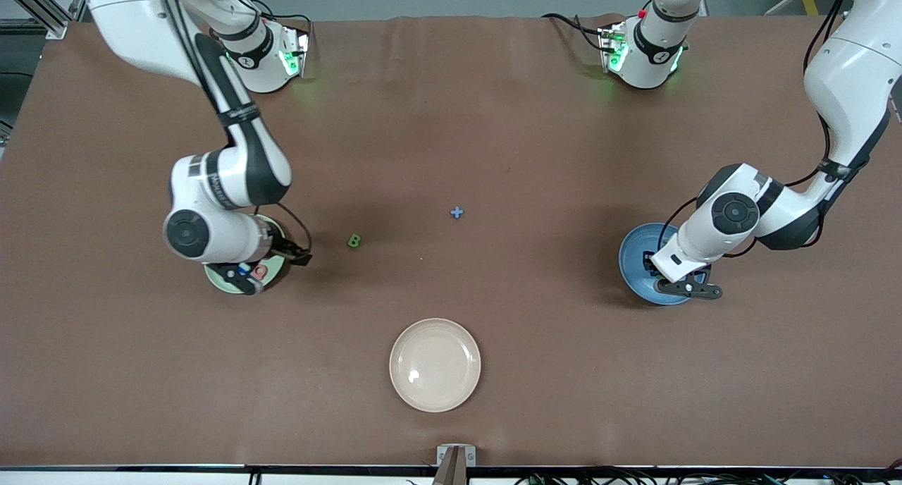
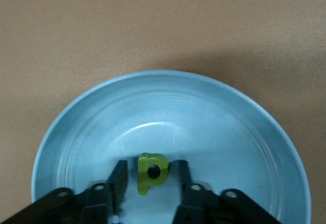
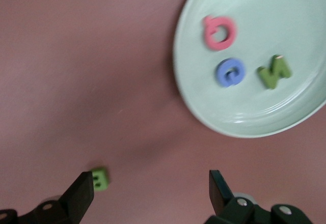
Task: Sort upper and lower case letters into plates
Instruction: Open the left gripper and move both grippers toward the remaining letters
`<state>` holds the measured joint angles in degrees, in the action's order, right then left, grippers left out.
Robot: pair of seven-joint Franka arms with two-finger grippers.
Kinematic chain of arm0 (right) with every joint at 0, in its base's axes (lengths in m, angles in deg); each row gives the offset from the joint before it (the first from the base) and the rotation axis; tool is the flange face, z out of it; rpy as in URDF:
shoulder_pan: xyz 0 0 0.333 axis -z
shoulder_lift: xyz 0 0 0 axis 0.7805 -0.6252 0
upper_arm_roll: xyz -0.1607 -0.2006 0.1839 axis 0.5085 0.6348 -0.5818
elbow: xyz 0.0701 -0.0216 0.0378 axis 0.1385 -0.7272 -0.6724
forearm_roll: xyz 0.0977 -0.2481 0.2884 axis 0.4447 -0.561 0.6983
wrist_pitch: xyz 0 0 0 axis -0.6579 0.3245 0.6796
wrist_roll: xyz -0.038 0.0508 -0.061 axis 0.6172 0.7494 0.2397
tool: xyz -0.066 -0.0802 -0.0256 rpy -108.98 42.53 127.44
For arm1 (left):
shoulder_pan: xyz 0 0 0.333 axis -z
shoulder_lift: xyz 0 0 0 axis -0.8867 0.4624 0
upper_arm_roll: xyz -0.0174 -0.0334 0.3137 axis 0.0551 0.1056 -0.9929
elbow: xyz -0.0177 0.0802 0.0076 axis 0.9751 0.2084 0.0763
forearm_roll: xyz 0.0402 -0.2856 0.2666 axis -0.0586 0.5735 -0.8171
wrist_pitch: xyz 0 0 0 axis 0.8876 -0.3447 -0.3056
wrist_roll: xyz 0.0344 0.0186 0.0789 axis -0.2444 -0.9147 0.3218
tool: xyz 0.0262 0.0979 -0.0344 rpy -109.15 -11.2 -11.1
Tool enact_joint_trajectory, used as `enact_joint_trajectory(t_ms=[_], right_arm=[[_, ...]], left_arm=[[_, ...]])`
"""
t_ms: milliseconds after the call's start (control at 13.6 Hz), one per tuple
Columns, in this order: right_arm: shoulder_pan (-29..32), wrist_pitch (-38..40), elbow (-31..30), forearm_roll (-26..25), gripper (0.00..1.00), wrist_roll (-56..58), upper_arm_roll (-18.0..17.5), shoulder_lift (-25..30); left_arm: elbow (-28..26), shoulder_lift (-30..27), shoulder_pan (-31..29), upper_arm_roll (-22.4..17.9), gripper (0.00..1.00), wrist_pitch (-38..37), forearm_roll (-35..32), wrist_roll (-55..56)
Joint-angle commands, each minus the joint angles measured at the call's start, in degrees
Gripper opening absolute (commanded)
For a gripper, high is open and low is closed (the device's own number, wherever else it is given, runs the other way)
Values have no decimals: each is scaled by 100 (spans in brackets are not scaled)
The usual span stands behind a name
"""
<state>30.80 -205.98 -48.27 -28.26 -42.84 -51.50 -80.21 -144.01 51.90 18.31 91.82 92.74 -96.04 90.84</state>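
Note:
I should next use my right gripper to grab the green B by its straight back and round loops, so the upper case letters get sorted into the pale green plate [image 3: 254, 40].
My left gripper [image 1: 652, 266] hangs low over the blue plate [image 1: 634, 256]. In the left wrist view its fingers [image 2: 120, 173] stand open on either side of a green letter p [image 2: 152, 174], which lies in the blue plate [image 2: 204, 112] with a gap on each side. My right gripper [image 1: 296, 254] is wide open [image 3: 150, 175] over bare table beside the pale green plate [image 1: 218, 277]. That plate [image 3: 285, 25] holds a red letter [image 3: 220, 32], a blue letter [image 3: 230, 72] and a green letter [image 3: 274, 72]. A green B [image 1: 354, 241] [image 3: 100, 178] lies on the table.
A small blue piece [image 1: 456, 212] lies on the brown table near the middle. A cream plate [image 1: 435, 364] stands nearer the front camera with nothing in it. Both arm bases [image 1: 268, 55] [image 1: 641, 55] stand along the table's edge farthest from the camera.

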Motion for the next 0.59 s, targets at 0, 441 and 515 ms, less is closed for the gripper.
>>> enact_joint_trajectory(t_ms=[0,441,515], right_arm=[[-383,-310,-24,87,100,482,49,-5],[-963,-1776,-910,96,100,545,49,39],[-1025,-2197,-1130,105,100,536,49,22]], left_arm=[[-20,-154,11,159,100,-88,-27,40],[6,-155,19,1565,100,-1626,439,1259],[-3,-129,142,1671,100,-1644,483,1540]])
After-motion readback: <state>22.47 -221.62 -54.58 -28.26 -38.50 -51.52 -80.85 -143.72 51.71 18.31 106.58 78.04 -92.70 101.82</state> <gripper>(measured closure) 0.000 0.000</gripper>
